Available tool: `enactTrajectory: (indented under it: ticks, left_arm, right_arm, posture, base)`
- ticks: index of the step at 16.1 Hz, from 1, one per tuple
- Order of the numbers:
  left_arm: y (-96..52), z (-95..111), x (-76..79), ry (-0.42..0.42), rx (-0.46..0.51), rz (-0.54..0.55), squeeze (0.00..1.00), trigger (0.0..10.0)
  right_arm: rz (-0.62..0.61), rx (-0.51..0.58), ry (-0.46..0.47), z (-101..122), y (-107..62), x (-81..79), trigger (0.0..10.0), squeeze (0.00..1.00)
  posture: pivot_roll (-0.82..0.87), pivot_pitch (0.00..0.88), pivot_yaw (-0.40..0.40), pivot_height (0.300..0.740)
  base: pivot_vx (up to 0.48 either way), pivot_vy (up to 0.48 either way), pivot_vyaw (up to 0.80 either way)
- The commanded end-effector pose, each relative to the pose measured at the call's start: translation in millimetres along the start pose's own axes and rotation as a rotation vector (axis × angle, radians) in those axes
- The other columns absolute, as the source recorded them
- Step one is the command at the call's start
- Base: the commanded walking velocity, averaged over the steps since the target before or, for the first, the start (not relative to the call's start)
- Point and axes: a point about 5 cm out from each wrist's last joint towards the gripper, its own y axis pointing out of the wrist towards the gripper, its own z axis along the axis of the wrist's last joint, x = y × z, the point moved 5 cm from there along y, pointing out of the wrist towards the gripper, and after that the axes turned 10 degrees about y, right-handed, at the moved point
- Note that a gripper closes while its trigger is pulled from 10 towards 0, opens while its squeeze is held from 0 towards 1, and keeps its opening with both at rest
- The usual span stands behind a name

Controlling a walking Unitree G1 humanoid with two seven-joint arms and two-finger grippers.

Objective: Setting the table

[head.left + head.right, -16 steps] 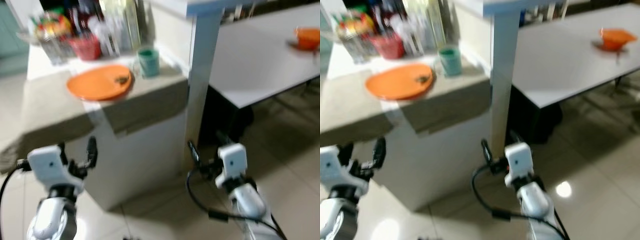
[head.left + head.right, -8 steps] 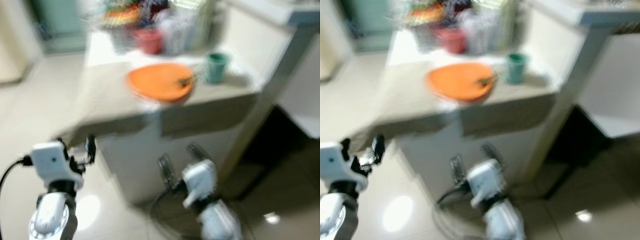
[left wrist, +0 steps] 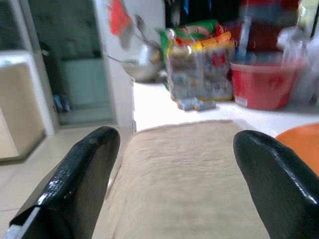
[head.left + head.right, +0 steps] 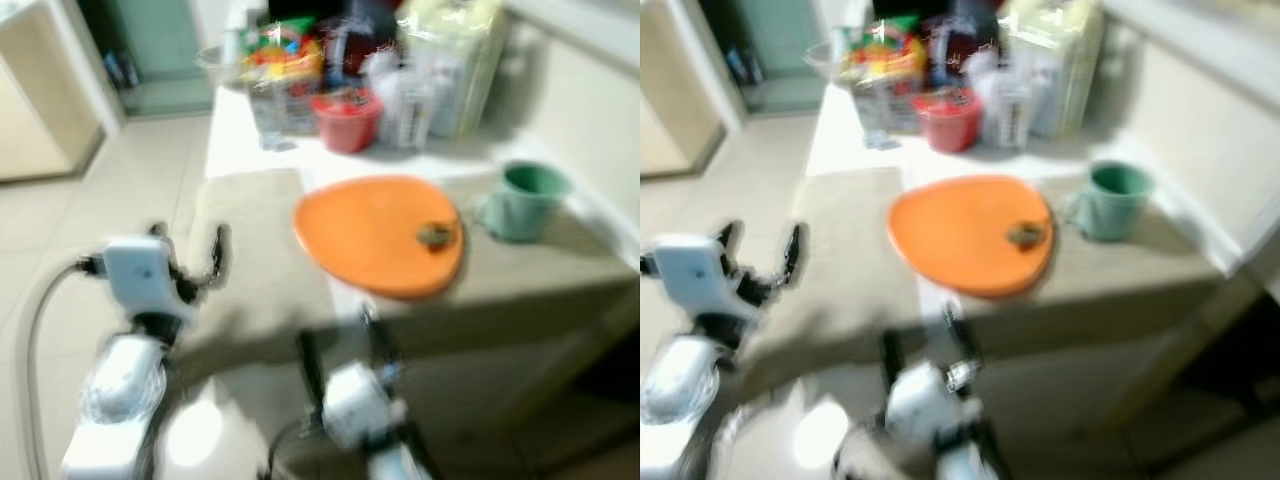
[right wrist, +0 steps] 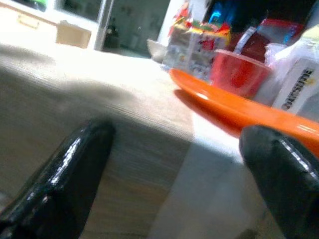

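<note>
The orange plate is far wider than the open fingers of the robot's left gripper. The left gripper should grab the plate by its thin rim (image 4: 299, 221) (image 3: 285, 135) next.
An orange plate (image 4: 378, 233) lies on the counter with a small brown bit (image 4: 435, 234) on its right side. A green mug (image 4: 522, 201) stands just right of it. A beige cloth (image 4: 255, 270) covers the counter's near part. My left gripper (image 4: 190, 245) is open, level with the cloth's left edge, and nothing is between its fingers (image 3: 75, 184). My right gripper (image 4: 338, 340) is open below the counter's front edge, facing the plate's rim (image 5: 234, 112). The eye views are blurred.
Behind the plate stand a red bowl (image 4: 347, 118), coloured packets (image 4: 283, 75) and pale bags (image 4: 440, 70). A wall runs along the counter's right. Tiled floor (image 4: 60, 260) and a doorway lie to the left.
The camera has swung and closed in on the counter, so the plate and mug look larger and nearer. My left gripper now sits higher in the view and my right one lower, at the counter's front edge, and both remain open.
</note>
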Motion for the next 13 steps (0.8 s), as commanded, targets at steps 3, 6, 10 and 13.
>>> enactTrajectory:
  ticks: [3, 6, 10, 13]
  left_arm:
    - [1.3, 1.4, 13.3, -0.039, 0.001, -0.037, 0.0, 10.0]
    - [3.0, -1.0, 13.2, -0.043, -0.009, -0.037, 0.0, 10.0]
    - [4.6, -6.3, 13.9, -0.043, -0.031, -0.051, 0.0, 10.0]
    - [5.3, -6.8, 11.3, -0.039, -0.033, -0.05, 0.0, 10.0]
  right_arm:
    - [-0.066, 0.03, 0.14, 31.5, 19.6, -14.9, 10.0, 0.0]
    - [-0.086, 0.066, 0.128, 37.8, 24.5, -1.3, 10.0, 0.0]
    - [-0.11, 0.125, 0.083, 54.5, 28.7, 7.9, 10.0, 0.0]
    - [-0.191, 0.128, 0.086, 61.2, 30.6, 36.4, 10.0, 0.0]
  posture:
    - [-0.13, 0.0, 0.089, 0.74]
    - [-0.13, 0.0, 0.089, 0.74]
    - [-0.13, 0.0, 0.096, 0.74]
    - [-0.14, 0.0, 0.101, 0.74]
  base:
    - [0.0, 0.0, 0.0]
    - [0.0, 0.0, 0.0]
    - [0.0, 0.0, -0.59]
    - [0.0, 0.0, -0.2]
